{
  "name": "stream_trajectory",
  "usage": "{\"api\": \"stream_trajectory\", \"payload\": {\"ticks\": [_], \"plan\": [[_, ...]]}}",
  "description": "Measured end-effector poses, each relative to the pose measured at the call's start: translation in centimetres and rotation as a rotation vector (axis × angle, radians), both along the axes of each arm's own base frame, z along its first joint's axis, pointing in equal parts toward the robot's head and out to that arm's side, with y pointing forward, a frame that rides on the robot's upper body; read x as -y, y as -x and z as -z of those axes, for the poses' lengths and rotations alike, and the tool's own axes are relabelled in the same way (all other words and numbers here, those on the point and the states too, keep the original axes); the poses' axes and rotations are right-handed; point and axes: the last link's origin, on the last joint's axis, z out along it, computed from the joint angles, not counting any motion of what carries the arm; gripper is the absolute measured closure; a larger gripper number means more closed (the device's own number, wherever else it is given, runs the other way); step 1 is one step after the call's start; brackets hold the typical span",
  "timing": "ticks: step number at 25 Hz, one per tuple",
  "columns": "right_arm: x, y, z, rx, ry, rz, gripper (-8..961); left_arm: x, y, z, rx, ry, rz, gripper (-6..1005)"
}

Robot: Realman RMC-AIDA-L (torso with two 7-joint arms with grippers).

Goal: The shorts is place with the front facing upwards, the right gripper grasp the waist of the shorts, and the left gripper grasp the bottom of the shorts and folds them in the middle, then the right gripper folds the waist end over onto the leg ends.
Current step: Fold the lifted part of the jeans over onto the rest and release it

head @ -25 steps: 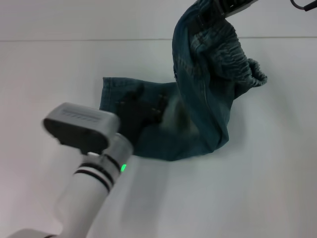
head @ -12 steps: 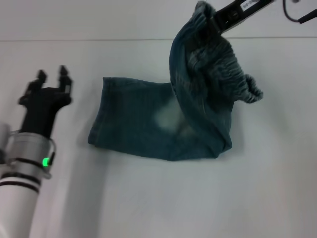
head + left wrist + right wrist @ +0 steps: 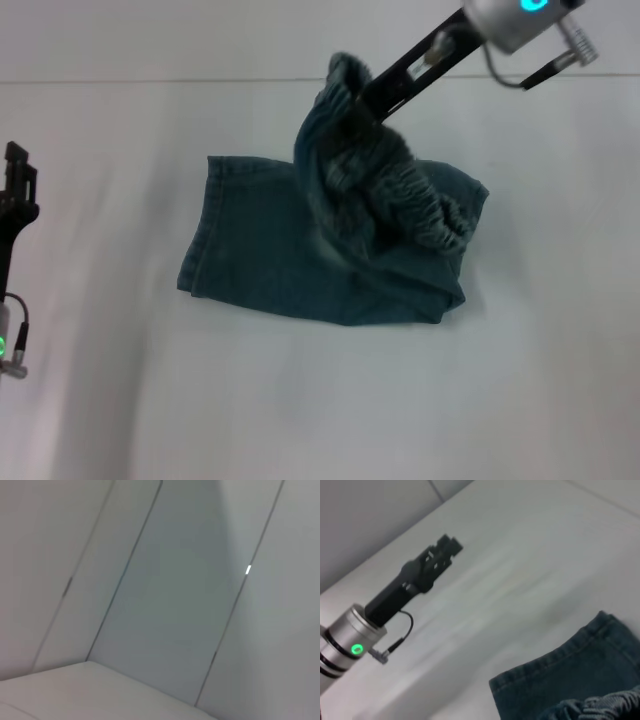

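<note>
The shorts' gathered waist is high above the middle of the shorts in the head view. It's too early to let go of the waist, so my right gripper should lower it about 6 cm first, then open.
The blue denim shorts (image 3: 290,265) lie on the white table (image 3: 320,400), folded lengthwise, with the leg ends (image 3: 200,235) toward the left. My right gripper (image 3: 368,98) reaches in from the upper right and is shut on the waist (image 3: 345,80), holding it lifted over the middle of the shorts. The gathered elastic band (image 3: 420,205) droops below it. My left gripper (image 3: 15,180) is at the far left edge, apart from the shorts. The right wrist view shows the left gripper (image 3: 449,545), empty, and the leg hem (image 3: 560,675).
The table's back edge (image 3: 150,80) meets a pale wall. The left wrist view shows only wall panels (image 3: 175,590) and a strip of the table's surface (image 3: 75,690).
My right gripper has carried the waist leftward and lower, over the middle of the shorts. My left arm has drawn back from the shorts to the far left edge.
</note>
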Motion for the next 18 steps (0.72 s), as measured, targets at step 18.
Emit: {"api": "stream_trajectory", "payload": {"ticks": [18], "plan": [[1.6, 2.0, 5.8, 0.088, 0.048, -0.097, 732, 0.5, 1.1, -0.9, 0.019, -0.013, -0.013, 491]]}}
